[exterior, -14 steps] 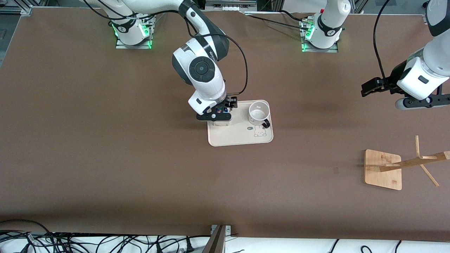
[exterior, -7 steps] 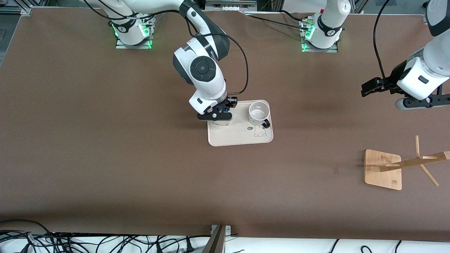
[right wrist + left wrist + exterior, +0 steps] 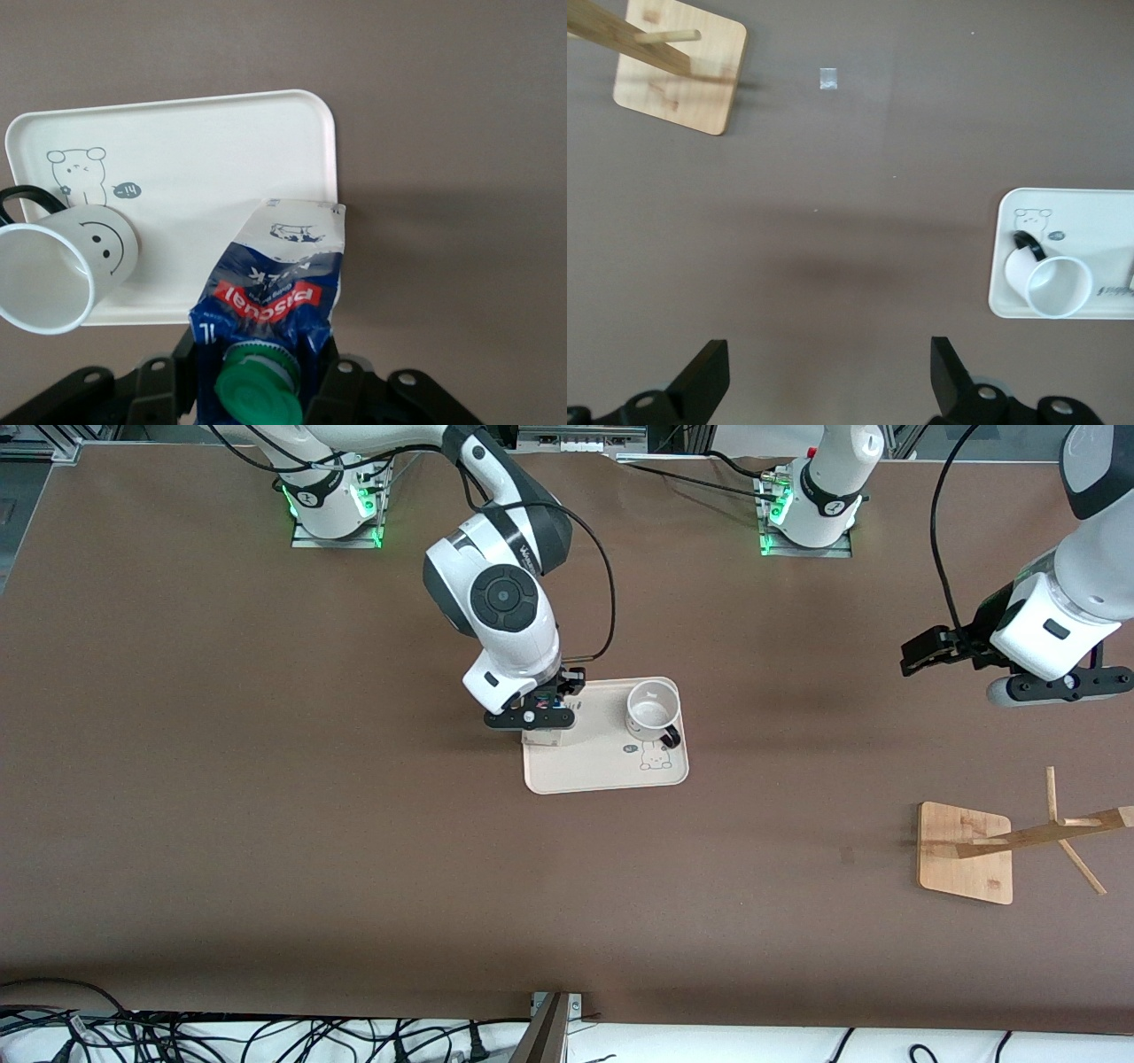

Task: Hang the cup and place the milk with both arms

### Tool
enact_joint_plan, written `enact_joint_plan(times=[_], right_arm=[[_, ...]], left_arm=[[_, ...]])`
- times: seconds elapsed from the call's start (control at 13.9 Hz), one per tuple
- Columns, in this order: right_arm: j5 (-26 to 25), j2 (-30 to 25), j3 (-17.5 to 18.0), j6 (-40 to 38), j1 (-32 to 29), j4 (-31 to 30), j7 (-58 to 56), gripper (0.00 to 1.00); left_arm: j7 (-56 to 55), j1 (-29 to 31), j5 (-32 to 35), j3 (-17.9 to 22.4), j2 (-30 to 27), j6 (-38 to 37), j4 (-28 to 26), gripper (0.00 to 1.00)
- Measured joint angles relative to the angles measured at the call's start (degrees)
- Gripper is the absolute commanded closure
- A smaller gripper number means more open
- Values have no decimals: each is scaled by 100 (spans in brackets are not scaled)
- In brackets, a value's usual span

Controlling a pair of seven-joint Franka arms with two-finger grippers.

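My left gripper grabs the cup by its rim next, which leaves the white cup's black handle free to hang on the wooden cup rack.
The white cup with a black handle stands on the cream tray; its smiley face shows in the right wrist view. My right gripper is shut on the blue-and-white milk carton and holds it over the tray's edge toward the right arm's end. The carton with its green cap sits between the right gripper's fingers. My left gripper is open and empty, up over the table at the left arm's end. In the left wrist view the cup lies apart from it.
A wooden cup rack with slanted pegs stands nearer to the front camera than the left gripper, at the left arm's end; its base shows in the left wrist view. A small pale mark is on the brown table. Cables lie along the front edge.
My right gripper has moved with the milk carton toward the right arm's end, to the tray's edge. My left gripper has shifted slightly toward the tray. The cup has not moved.
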Motion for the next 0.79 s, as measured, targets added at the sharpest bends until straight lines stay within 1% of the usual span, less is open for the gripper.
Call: enact_joint_plan(times=[0.22, 0.36, 0.5, 0.65, 0.79], right_arm=[[1, -289, -240, -565, 2, 118, -311, 48], [17, -486, -433, -937, -1, 248, -563, 48], [49, -718, -677, -1186, -3, 310, -985, 48], [54, -933, -1013, -1452, -49, 281, -1597, 48], [54, -1136, -1279, -1745, -306, 201, -2200, 48]], left_arm=[[-597, -60, -103, -200, 226, 206, -24, 0], [-1167, -257, -160, -281, 495, 472, -62, 0], [-1821, -545, -191, -369, 745, 798, -166, 0], [-2484, -900, -260, -418, 957, 1080, -249, 0], [-3199, -1319, -273, -442, 1212, 1395, -307, 0]])
